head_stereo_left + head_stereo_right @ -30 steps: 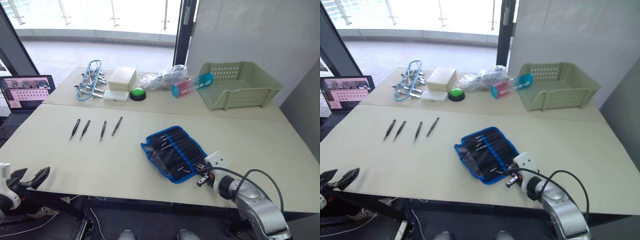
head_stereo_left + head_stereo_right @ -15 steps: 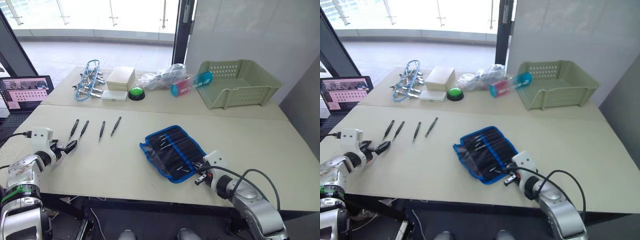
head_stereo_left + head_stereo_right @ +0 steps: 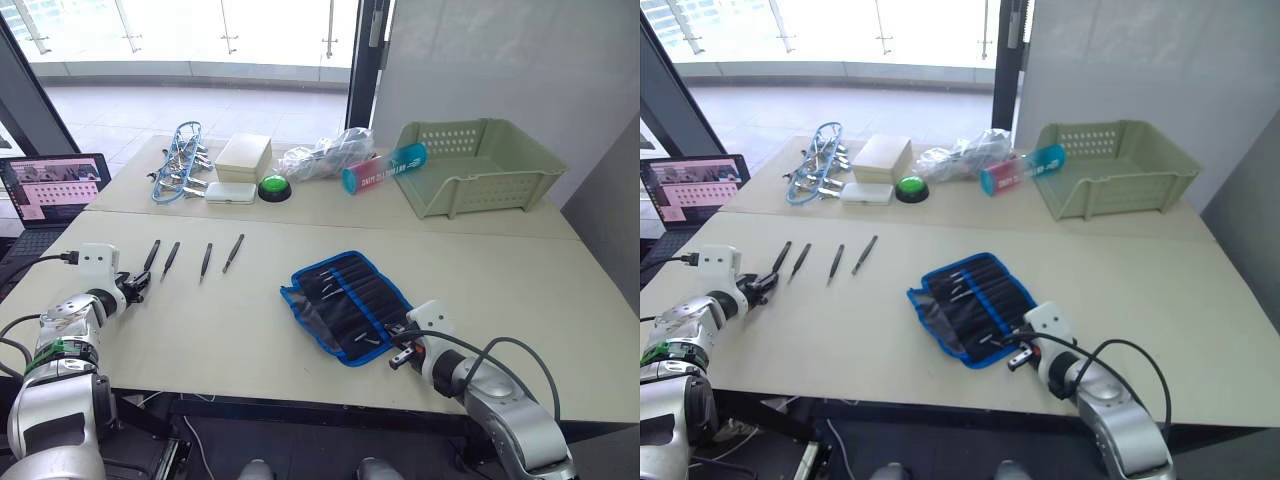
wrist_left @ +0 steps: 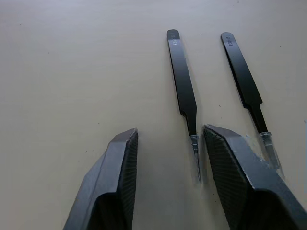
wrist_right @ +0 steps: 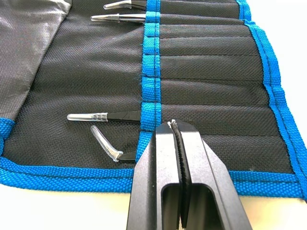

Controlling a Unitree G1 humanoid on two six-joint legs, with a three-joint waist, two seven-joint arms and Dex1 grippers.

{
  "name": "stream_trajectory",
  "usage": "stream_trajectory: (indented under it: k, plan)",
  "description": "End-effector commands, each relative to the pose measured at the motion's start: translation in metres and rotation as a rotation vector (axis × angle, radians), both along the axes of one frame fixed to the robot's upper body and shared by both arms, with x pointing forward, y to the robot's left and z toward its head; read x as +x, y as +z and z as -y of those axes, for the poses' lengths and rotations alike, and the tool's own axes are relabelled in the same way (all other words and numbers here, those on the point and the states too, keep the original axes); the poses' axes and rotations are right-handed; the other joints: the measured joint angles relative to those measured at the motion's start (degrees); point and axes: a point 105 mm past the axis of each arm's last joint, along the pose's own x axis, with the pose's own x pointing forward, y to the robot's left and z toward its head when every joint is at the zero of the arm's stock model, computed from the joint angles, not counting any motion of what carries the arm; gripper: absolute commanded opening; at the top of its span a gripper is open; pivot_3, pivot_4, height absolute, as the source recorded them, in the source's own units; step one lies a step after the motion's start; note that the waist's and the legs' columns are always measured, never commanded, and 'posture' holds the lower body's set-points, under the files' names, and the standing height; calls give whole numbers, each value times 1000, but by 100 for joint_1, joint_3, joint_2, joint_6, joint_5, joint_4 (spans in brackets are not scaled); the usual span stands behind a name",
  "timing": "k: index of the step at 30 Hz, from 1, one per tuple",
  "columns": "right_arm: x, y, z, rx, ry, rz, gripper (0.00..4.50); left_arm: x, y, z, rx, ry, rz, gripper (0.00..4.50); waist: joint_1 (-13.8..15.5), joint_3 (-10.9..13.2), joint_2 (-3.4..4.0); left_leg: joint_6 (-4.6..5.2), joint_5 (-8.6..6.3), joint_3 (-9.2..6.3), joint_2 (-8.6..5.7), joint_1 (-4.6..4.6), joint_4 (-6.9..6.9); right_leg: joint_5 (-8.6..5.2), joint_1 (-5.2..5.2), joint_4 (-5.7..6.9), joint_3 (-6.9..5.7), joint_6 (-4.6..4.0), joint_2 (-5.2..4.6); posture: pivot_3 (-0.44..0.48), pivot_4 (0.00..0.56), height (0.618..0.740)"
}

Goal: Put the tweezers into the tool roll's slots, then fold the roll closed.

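My left gripper picks up the black tweezers by their capped tip (image 4: 195,152) next, to slide them into the tool roll's slots.
Several slim black tweezers (image 3: 171,258) lie in a row on the table's left half. My left gripper (image 3: 135,288) is down at the near end of the leftmost one. In the left wrist view its fingers (image 4: 122,177) stand apart, and that tweezer's (image 4: 182,81) capped tip lies on the table between them, close to one finger and not gripped. The tool roll (image 3: 348,305) lies unrolled, black with blue edging. Other tweezers (image 5: 103,116) sit in its slots (image 5: 206,91) with clear-capped tips sticking out. My right gripper (image 5: 173,125) is shut over the roll's near blue edge, holding nothing.
Across the back stand a green basket (image 3: 480,165), a teal and pink tube (image 3: 385,168), a plastic bag (image 3: 325,155), a green button (image 3: 274,187), a beige box (image 3: 245,155) and a blue-wire bundle of clips (image 3: 180,160). A laptop (image 3: 50,185) sits beyond the table's left edge.
My left arm has moved forward and down from above the table's near left corner to the leftmost tweezer, and its fingers have narrowed. The right gripper has barely moved.
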Motion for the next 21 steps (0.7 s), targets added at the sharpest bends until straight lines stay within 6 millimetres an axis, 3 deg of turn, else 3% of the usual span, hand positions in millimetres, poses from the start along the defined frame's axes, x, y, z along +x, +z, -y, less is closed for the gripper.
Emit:
stream_trajectory:
  k: [1, 4, 9, 12, 15, 19, 21]
  plan:
    - [-3, -6, 1, -6, -5, -34, 0, -1, -20, 9, -6, -14, -76, 933, 3, 0, 1, 0, 0, 0, 0, 0, 0, 0, 0, 0, 0, 0, 0, 0, 150, 740]
    - [-3, -6, 0, -5, -3, -33, 0, 0, -19, 9, -11, -4, -71, 72, 6, 1, 1, 0, 0, 0, -1, -1, 0, -1, 1, -1, 0, 1, -1, 0, 150, 740]
    - [-3, -7, 0, -7, -1, -33, 0, 3, -3, 0, 8, 40, -2, 72, 7, 1, 3, 0, 0, 0, -2, 0, 0, -1, 1, -1, 0, 2, -2, 0, 150, 740]
    - [-4, -7, -1, -5, 1, -38, 0, 6, 18, -5, 44, 44, 80, 72, 8, 2, 1, 0, 0, 0, -1, -1, 0, -1, 1, -1, 0, 2, -1, 0, 150, 740]
    - [-6, -9, 0, -6, -1, -47, 0, 12, 54, -3, 76, -18, 209, 72, 5, 6, -8, 0, 0, 0, -1, -8, 0, -1, -5, -2, -1, 2, -1, 0, 150, 740]
    - [-6, -11, 2, -12, -6, -52, 0, 13, 104, 10, 106, -151, 360, 72, 2, 10, -15, 0, 0, -2, 0, -24, -1, -1, -18, -2, -3, 1, 0, 0, 150, 740]
    - [-6, -12, 3, -14, -7, -54, 0, 11, 118, 22, 122, -226, 383, 72, -4, 11, -17, -1, 0, -3, 1, -33, 0, 0, -23, -2, -5, 1, 0, 0, 150, 740]
